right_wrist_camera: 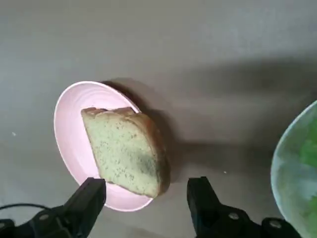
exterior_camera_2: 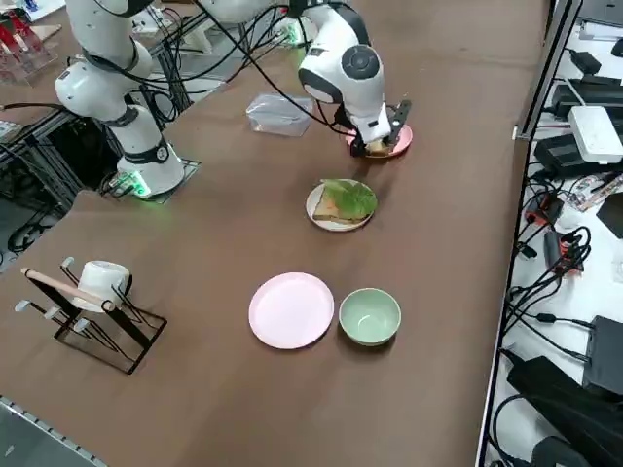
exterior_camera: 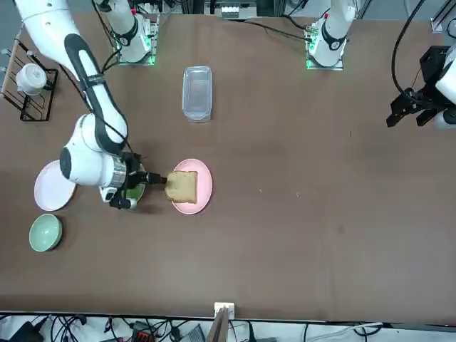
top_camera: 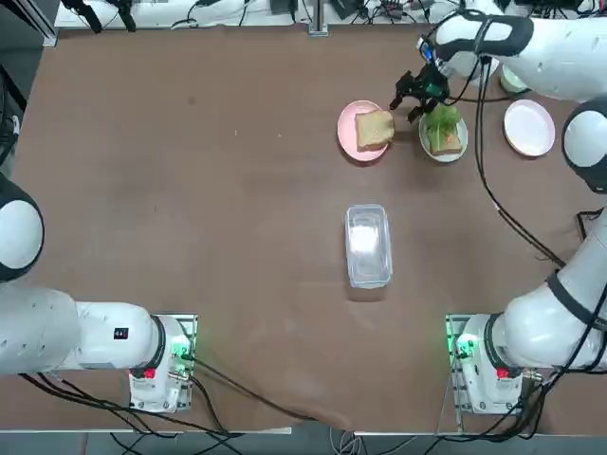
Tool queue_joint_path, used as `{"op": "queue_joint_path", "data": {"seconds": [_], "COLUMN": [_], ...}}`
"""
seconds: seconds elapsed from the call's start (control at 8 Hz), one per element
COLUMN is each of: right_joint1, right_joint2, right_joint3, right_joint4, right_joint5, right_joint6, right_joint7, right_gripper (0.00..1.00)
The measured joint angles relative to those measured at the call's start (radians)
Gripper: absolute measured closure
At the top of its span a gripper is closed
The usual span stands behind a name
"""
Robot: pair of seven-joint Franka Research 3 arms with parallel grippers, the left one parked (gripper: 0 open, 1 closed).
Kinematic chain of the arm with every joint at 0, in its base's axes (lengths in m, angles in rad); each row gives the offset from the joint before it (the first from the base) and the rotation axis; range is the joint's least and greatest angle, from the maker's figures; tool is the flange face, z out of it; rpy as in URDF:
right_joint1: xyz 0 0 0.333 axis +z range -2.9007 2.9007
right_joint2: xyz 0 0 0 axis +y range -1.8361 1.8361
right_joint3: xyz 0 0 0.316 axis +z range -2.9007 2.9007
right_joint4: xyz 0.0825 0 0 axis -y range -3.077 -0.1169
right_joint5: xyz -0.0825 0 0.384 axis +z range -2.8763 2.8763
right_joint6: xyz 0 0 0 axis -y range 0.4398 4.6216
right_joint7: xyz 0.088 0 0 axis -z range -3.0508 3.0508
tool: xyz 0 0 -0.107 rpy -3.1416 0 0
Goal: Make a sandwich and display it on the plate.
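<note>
My right gripper grabs the toasted bread slice by the crust edge (exterior_camera: 167, 188) that juts past the plate's rim next, since the fingers have room underneath there.
One toasted bread slice (top_camera: 375, 128) lies on a pink plate (top_camera: 349, 133); the bread (right_wrist_camera: 126, 151) and that pink plate (right_wrist_camera: 69, 129) fill the wrist view. A second slice topped with green lettuce (top_camera: 442, 125) rests on the small white plate (top_camera: 443, 154), which also shows in the side view (exterior_camera_2: 321, 216). My right gripper (top_camera: 406, 107) hovers low between the two plates, open, its fingers (right_wrist_camera: 89, 198) spread on either side of the plain slice's near edge and holding nothing. From the front, the gripper (exterior_camera: 146, 178) hides most of the lettuce plate.
A clear lidded container (top_camera: 368, 245) lies mid-table. Farther right are another pale pink plate (exterior_camera_2: 291, 309) and a green bowl (exterior_camera_2: 369, 316). A wire rack with a white mug (exterior_camera_2: 92, 297) stands near the right-hand corner.
</note>
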Motion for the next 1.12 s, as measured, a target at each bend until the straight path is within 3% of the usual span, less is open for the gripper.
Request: {"op": "queue_joint_path", "data": {"seconds": [0.5, 1.12], "right_joint1": [0.016, 0.03], "right_joint2": [0.011, 0.046], "right_joint3": [-0.001, -0.002], "right_joint4": [-0.04, -0.04], "right_joint5": [0.005, 0.026], "right_joint6": [0.111, 0.164], "right_joint7": [-0.001, -0.001], "right_gripper": [0.03, 0.11]}}
